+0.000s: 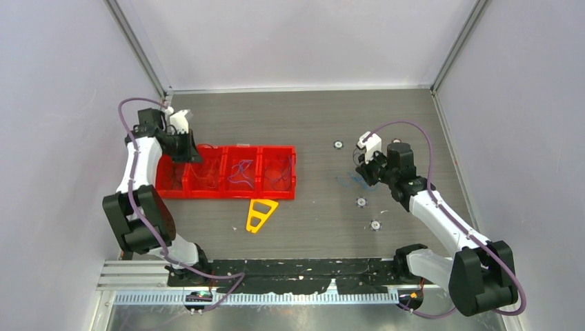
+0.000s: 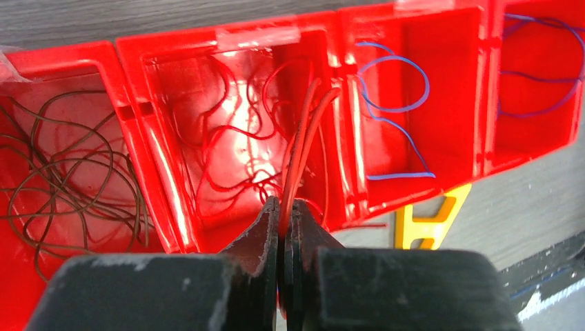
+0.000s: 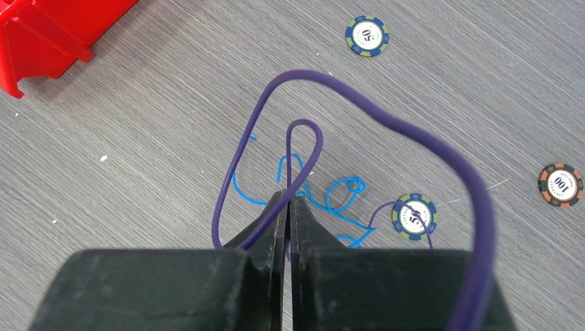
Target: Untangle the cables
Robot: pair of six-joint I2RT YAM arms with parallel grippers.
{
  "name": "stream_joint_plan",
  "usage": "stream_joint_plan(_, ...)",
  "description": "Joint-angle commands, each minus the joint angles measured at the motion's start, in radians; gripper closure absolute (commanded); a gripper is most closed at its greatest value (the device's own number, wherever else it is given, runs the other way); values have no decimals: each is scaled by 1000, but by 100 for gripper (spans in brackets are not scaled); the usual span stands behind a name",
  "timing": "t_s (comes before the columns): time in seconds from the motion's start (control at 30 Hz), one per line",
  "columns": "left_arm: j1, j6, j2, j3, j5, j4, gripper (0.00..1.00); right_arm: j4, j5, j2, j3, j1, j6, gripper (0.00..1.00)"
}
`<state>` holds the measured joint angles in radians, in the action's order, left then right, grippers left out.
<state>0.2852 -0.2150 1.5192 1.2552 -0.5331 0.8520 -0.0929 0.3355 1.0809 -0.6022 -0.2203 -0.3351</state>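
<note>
One cable end is past the tray's edge, so my left gripper should keep hold of the red cable (image 2: pixel 307 124) and lower it about 7 cm into its section of the tray before letting go.
The cables lie sorted in a red tray (image 1: pixel 227 196). In the left wrist view its compartments hold brown strands (image 2: pixel 62 172), red strands (image 2: pixel 221 152) and blue strands (image 2: pixel 393 89). My left gripper (image 2: pixel 284 201) hangs over the red compartment, shut on a red cable (image 2: pixel 307 124) that runs up from its tips. It stands at the tray's left end (image 1: pixel 182 147). My right gripper (image 3: pixel 290 196) is shut on a thin purple cable (image 3: pixel 307 134) that loops above its tips. Below it, a light blue cable (image 3: pixel 341 194) lies knotted on the table. That gripper is right of the tray (image 1: pixel 363 172).
A yellow triangular piece (image 1: pixel 261 215) lies in front of the tray. Poker chips (image 3: pixel 367 35), (image 3: pixel 560 185), (image 3: pixel 414 216) are scattered on the table round the right gripper. The held purple cable (image 3: pixel 428 148) arcs across the right wrist view, close to the lens. Walls enclose the table on three sides.
</note>
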Motion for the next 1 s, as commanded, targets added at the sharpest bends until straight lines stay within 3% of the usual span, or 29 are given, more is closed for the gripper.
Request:
stream_joint_plan(0.0, -21, 68, 73, -17, 59, -148, 100, 10, 3, -6, -45, 3, 15, 95)
stream_joint_plan(0.27, -42, 70, 138, -78, 185, -239, 100, -12, -9, -7, -51, 2, 12, 95)
stream_joint_plan(0.6, -41, 49, -34, -45, 180, -253, 100, -11, -1, 9, -60, 2, 24, 95)
stream_joint_plan(0.73, -45, 65, -25, -39, 184, -279, 100, -4, 7, 22, -64, 2, 37, 95)
stream_joint_plan(0.97, -83, 78, -29, -159, 226, -439, 100, -8, 13, 23, -68, 2, 54, 95)
